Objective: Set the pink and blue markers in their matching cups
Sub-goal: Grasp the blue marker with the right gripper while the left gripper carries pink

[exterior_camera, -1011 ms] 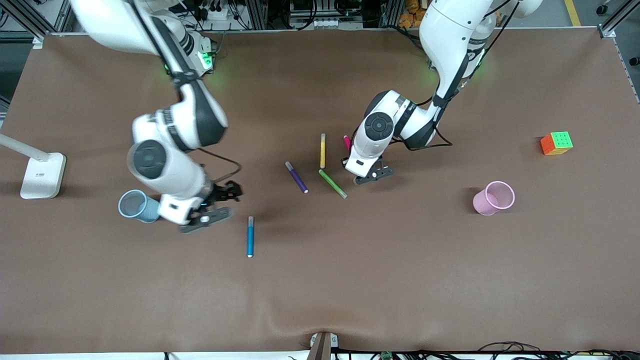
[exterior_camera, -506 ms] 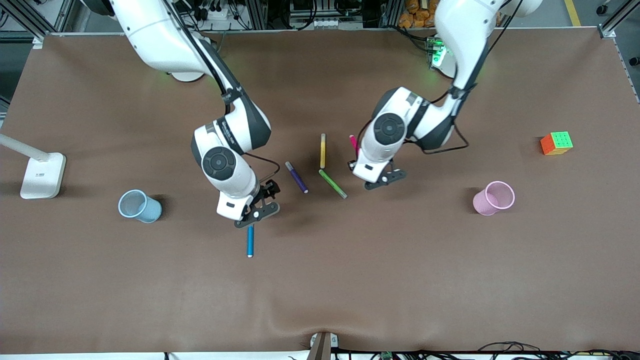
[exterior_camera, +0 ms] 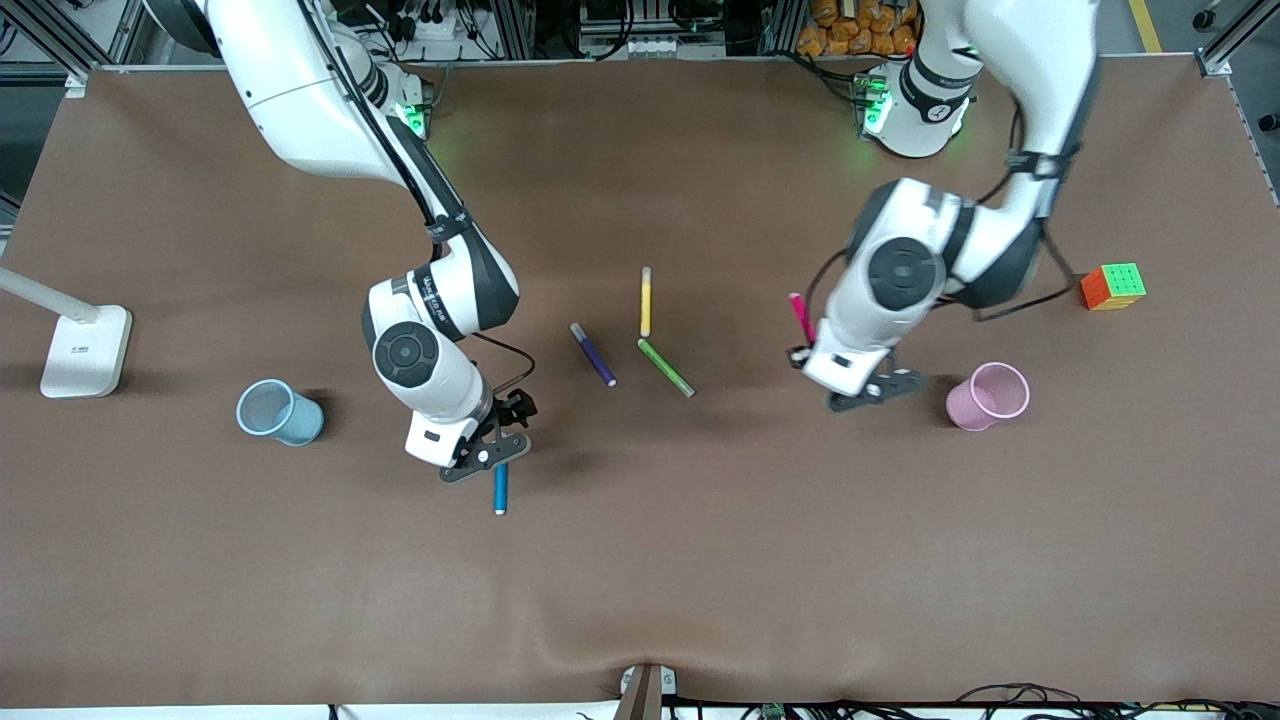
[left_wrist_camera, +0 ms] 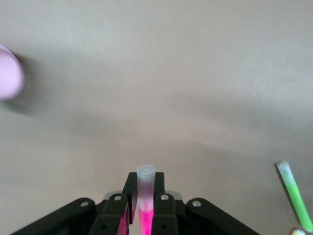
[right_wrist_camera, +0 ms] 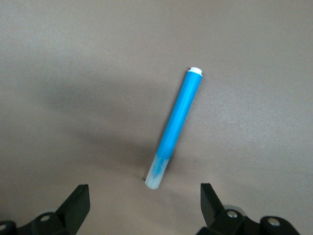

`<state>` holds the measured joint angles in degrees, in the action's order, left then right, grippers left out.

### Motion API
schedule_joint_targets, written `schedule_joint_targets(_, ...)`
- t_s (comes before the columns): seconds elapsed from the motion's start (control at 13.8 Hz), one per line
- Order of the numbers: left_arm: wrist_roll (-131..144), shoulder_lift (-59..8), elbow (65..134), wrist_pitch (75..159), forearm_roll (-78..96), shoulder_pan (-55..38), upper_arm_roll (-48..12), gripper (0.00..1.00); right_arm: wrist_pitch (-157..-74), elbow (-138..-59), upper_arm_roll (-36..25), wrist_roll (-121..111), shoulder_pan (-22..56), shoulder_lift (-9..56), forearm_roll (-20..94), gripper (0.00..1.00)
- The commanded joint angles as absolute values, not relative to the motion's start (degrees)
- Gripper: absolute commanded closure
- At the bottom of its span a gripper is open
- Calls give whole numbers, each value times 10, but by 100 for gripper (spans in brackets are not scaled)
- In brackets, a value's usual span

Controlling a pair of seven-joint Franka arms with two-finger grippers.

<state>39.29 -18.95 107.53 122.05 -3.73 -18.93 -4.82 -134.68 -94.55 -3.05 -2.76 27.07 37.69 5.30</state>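
The blue marker is beyond both of my open fingers, so my right gripper would miss it if it closed now. I need to first lower my right gripper about 5 cm toward the marker.
The blue marker (exterior_camera: pixel 501 492) lies on the table, its grey cap end under my right gripper (exterior_camera: pixel 480 456). In the right wrist view the right gripper (right_wrist_camera: pixel 144 201) is open, with the blue marker (right_wrist_camera: pixel 178 117) just ahead of the gap and untouched. My left gripper (exterior_camera: pixel 805 352) is shut on the pink marker (exterior_camera: pixel 801 318) and holds it up over the table beside the pink cup (exterior_camera: pixel 988 396). In the left wrist view the pink marker (left_wrist_camera: pixel 145 196) stands between the shut fingers, with the pink cup (left_wrist_camera: pixel 7 73) at the edge. The blue cup (exterior_camera: pixel 278 411) stands toward the right arm's end.
Purple (exterior_camera: pixel 593 354), yellow (exterior_camera: pixel 646 301) and green (exterior_camera: pixel 666 368) markers lie mid-table. A colour cube (exterior_camera: pixel 1113 286) sits at the left arm's end, farther from the front camera than the pink cup. A white lamp base (exterior_camera: pixel 85 350) stands at the right arm's end.
My right gripper has moved from beside the blue cup to over the blue marker's cap end. My left gripper has carried the pink marker away from the other markers toward the pink cup.
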Motion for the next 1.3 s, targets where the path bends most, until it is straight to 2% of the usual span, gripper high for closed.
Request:
schedule_joint_targets(0.0, 340, -175, 1041, 1196, -96, -153, -54, 100, -1348, -935, -24, -18, 258, 393, 57, 0)
schedule_joint_targets(0.22, 308, -198, 933, 1089, -96, -107, -54, 100, -1349, -920, -24, -18, 247, 420, 56, 0)
schedule_joint_targets(0.36, 300, -202, 903, 1061, -110, -95, -52, 100, -1354, -916, -24, -17, 245, 433, 57, 0)
schedule_joint_targets(0.65, 308, -203, 897, 1062, -264, -85, -47, 100, -1375, -913, -24, -17, 243, 443, 57, 0)
schedule_joint_targets(0.94, 296, -197, 909, 1069, -276, -59, -47, 100, -1399, -913, -24, -18, 249, 449, 112, 0)
schedule_joint_targets(1.16, 294, -184, 980, 1170, -277, -19, -48, 100, -1400, -913, -24, -20, 248, 450, 112, 0)
schedule_joint_targets(1.23, 296, -181, 993, 1187, -280, -16, -47, 100, -1400, -913, -24, -24, 247, 450, 112, 41)
